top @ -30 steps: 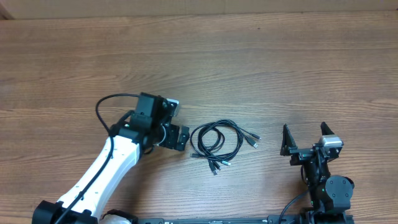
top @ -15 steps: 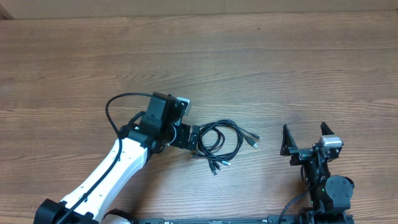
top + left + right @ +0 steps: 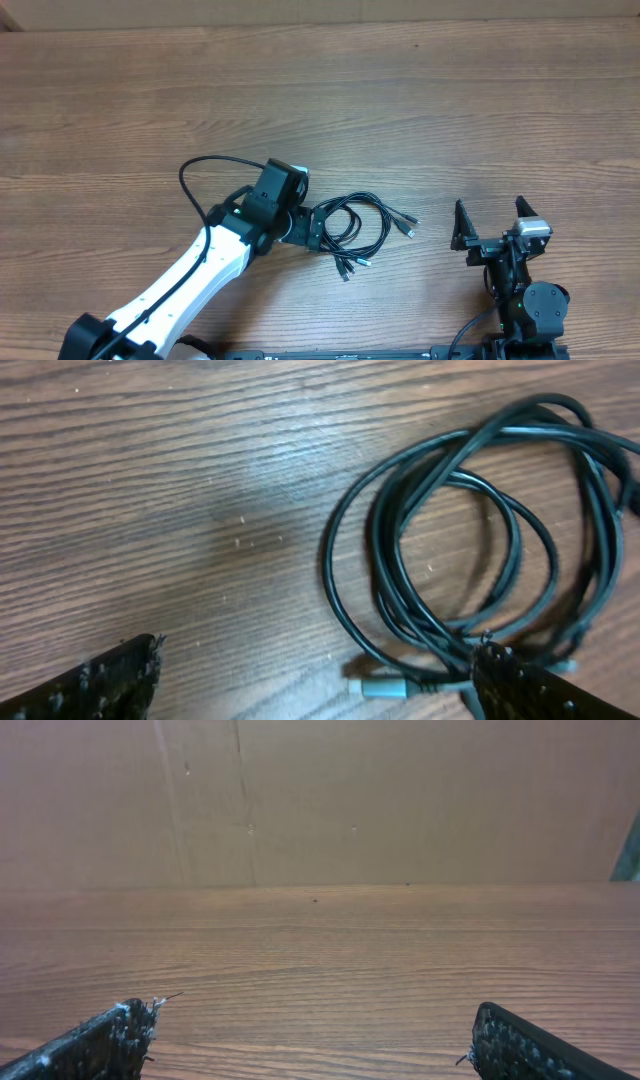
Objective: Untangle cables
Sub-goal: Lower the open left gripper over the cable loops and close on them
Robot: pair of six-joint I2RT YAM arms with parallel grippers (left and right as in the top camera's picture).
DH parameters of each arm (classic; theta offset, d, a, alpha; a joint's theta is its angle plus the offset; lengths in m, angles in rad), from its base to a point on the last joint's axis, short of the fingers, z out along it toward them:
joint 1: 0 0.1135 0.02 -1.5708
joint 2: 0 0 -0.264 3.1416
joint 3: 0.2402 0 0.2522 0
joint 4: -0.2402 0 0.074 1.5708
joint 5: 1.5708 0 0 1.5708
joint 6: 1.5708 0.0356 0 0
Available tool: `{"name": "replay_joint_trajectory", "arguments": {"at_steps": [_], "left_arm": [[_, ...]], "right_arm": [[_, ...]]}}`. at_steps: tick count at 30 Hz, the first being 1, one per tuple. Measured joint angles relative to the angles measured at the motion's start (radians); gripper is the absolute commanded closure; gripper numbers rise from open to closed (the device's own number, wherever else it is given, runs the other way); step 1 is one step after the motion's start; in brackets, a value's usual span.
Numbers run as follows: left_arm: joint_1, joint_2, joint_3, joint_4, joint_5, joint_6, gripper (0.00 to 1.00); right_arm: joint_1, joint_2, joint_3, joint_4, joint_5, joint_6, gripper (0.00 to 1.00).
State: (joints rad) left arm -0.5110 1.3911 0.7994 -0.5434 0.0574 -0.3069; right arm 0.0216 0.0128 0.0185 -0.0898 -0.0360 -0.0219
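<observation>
The cables' bundled parts at the coil's edge [image 3: 326,235] [image 3: 432,642] should be gripped next by my left gripper. The far loops then stay open to my right gripper for untangling.
The cables [image 3: 358,225] lie coiled together as thin black loops in the middle of the wooden table, with small plug ends at the lower right of the bundle. My left gripper [image 3: 320,228] is open at the coil's left edge. In the left wrist view the loops [image 3: 383,565] fill the right half, a greenish silver-tipped plug [image 3: 385,687] lies between my fingers, and one fingertip [image 3: 520,685] overlaps the strands. My right gripper [image 3: 489,206] stands open, well right of the cables, nothing between its fingers [image 3: 100,1045].
The left arm's own thicker black cable [image 3: 200,175] arcs behind its wrist. A brown wall [image 3: 320,800] rises beyond the table's far edge in the right wrist view.
My left arm has moved right across the table, bringing its open fingers from beside the coil onto its left edge. The right arm has not moved.
</observation>
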Motion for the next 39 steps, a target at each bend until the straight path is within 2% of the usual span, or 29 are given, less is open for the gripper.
{"name": "replay_joint_trajectory", "arguments": {"at_steps": [12,24,25,28,39], "left_arm": [[0.0,0.179,0.001,0.152,0.006,-0.039,0.0],[-0.053,0.22,0.002,0.156,0.001,-0.055,0.01],[-0.053,0.223,0.002,0.156,-0.003,-0.055,0.05],[-0.052,0.229,0.002,0.155,-0.012,-0.06,0.27],[-0.053,0.229,0.004,0.156,-0.018,-0.061,0.37]], "right_arm": [[0.0,0.0,0.0,0.0,0.0,0.0,0.0],[0.0,0.0,0.0,0.0,0.0,0.0,0.0],[0.0,0.0,0.0,0.0,0.0,0.0,0.0],[0.0,0.0,0.0,0.0,0.0,0.0,0.0],[0.0,0.0,0.0,0.0,0.0,0.0,0.0]]}}
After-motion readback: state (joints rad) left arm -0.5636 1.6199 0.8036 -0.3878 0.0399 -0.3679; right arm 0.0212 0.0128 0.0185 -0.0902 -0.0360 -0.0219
